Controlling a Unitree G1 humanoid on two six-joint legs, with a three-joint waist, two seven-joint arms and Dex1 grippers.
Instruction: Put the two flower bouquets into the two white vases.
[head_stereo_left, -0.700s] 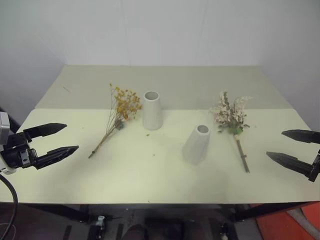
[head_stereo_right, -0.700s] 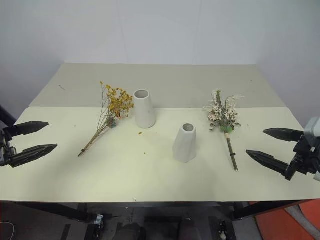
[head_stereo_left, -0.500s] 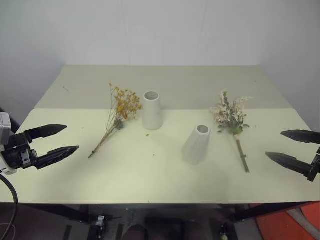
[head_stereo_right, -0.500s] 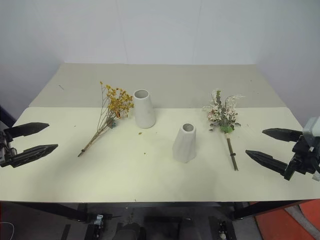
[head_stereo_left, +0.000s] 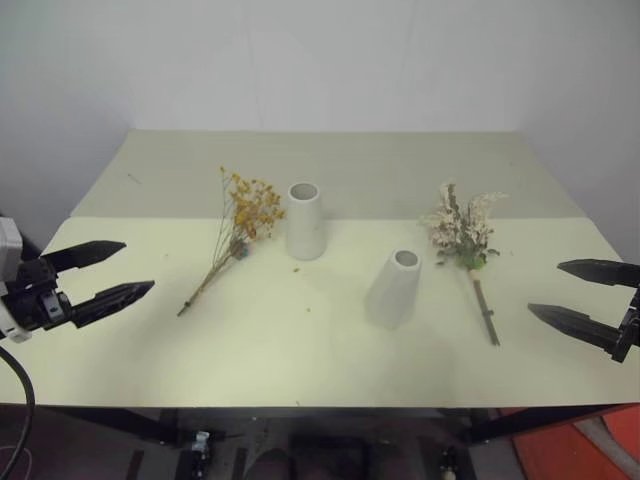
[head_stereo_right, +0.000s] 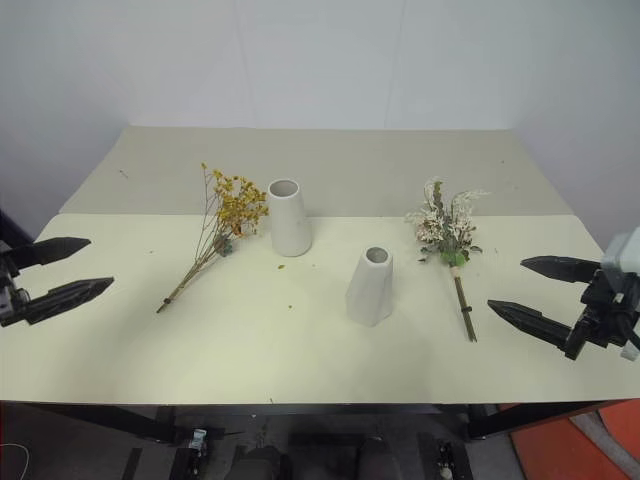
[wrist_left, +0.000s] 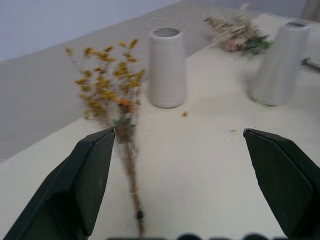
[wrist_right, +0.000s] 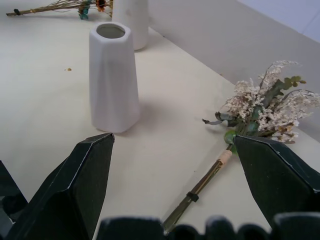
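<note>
I should next take the yellow bouquet by its thin brown stems with my left gripper, since fragile blooms spread wide at its top. Then it can go into a white vase.
On the cream table (head_stereo_left: 300, 350) lie two bouquets. The yellow-orange bunch (head_stereo_left: 243, 218) on thin brown stems rests left of centre. The cream-pink bunch (head_stereo_left: 462, 232) with green leaves and a thick stem lies right of centre. Between them stand two white vases: one upright (head_stereo_left: 304, 220) near the yellow bunch, one slanted-looking (head_stereo_left: 394, 289) nearer the front. My left gripper (head_stereo_left: 112, 269) hovers open at the table's left edge, empty. My right gripper (head_stereo_left: 572, 291) hovers open at the right edge, empty, a short way from the pink bunch's stem (wrist_right: 200, 184).
A seam runs across the table (head_stereo_left: 150, 218) behind the vases, with a darker back panel reaching to the white wall. A few small petal crumbs (head_stereo_right: 281, 293) lie in front of the upright vase. Black frame parts and a red object (head_stereo_left: 590, 450) sit below the front edge.
My left gripper has drifted slightly outward to the left. The right gripper has drifted slightly inward to the left; the bouquets and vases stay where they were.
</note>
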